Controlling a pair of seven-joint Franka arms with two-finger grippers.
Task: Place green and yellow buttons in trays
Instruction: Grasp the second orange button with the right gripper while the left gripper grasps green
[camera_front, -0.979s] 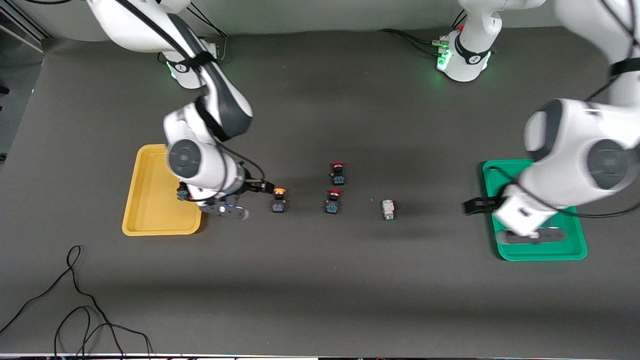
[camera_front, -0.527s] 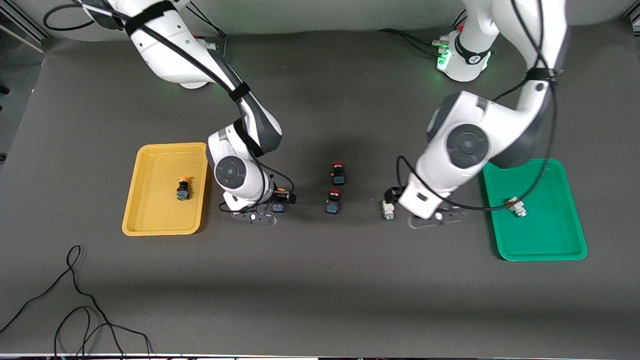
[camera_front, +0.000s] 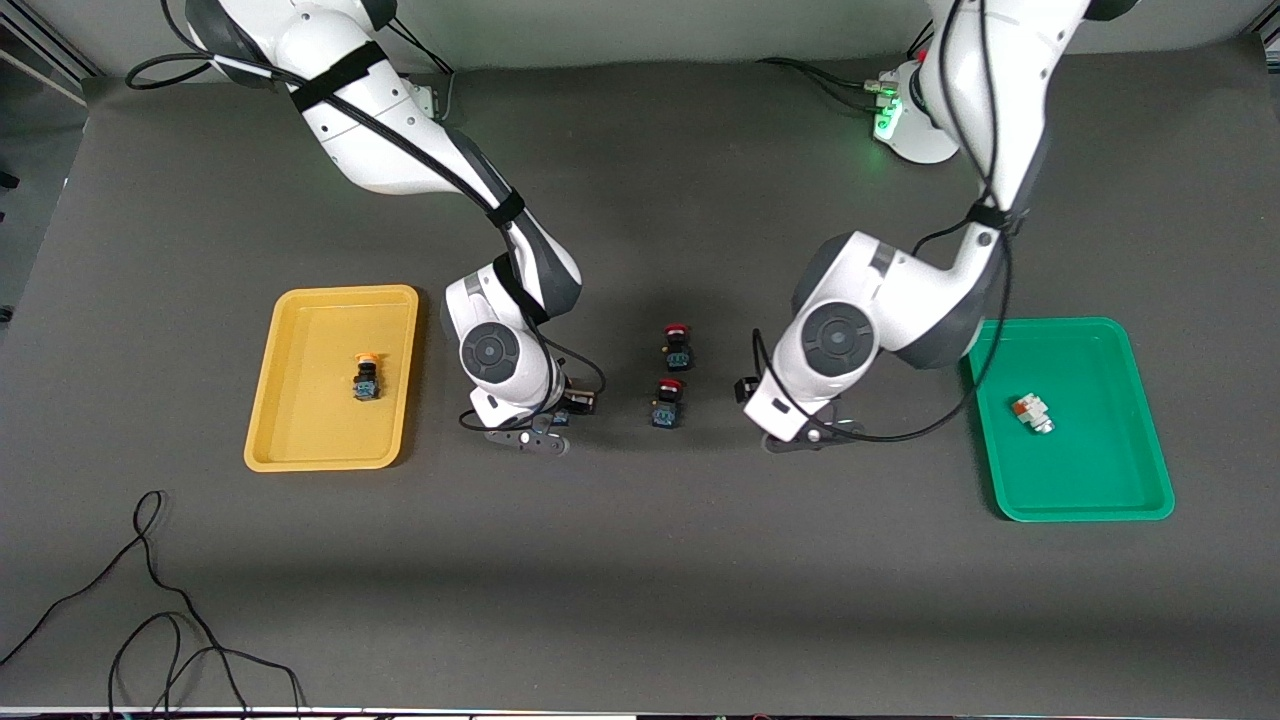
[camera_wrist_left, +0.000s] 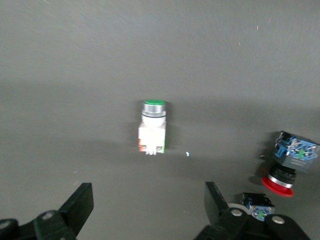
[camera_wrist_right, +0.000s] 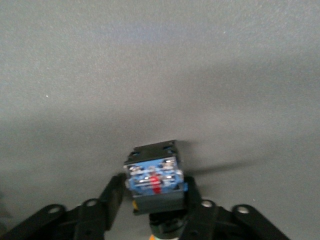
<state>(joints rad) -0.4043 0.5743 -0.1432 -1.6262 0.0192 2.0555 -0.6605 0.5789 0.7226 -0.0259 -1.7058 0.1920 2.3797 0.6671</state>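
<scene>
I will next grab the button by its white body (camera_wrist_left: 152, 135) with my left gripper, and the green button's green cap (camera_wrist_left: 154, 102) will stay free.
My right gripper (camera_wrist_right: 155, 189) is down on the table beside the yellow tray (camera_front: 300, 330), shut on a yellow button (camera_wrist_right: 152, 172) with a dark blue body. Its orange cap barely shows under the fingers. Another yellow button (camera_front: 367, 378) lies in the yellow tray. My left gripper (camera_wrist_left: 148, 205) hangs open well above the table, and a green button (camera_wrist_left: 152, 127) with a white body lies on its side a little ahead of its fingertips. The left wrist hides that button in the front view. A second green button (camera_front: 1030, 412) lies in the green tray (camera_front: 1100, 500).
Two red-capped dark buttons (camera_front: 677, 345) (camera_front: 667, 402) stand mid-table between the two grippers, and the left wrist view shows them close to one finger (camera_wrist_left: 215, 202). A loose black cable (camera_front: 150, 600) lies near the front edge at the right arm's end.
Both arms swung in from over their trays toward the middle of the table. The right gripper closed on the yellow button. The left gripper came over toward the green button, still open.
</scene>
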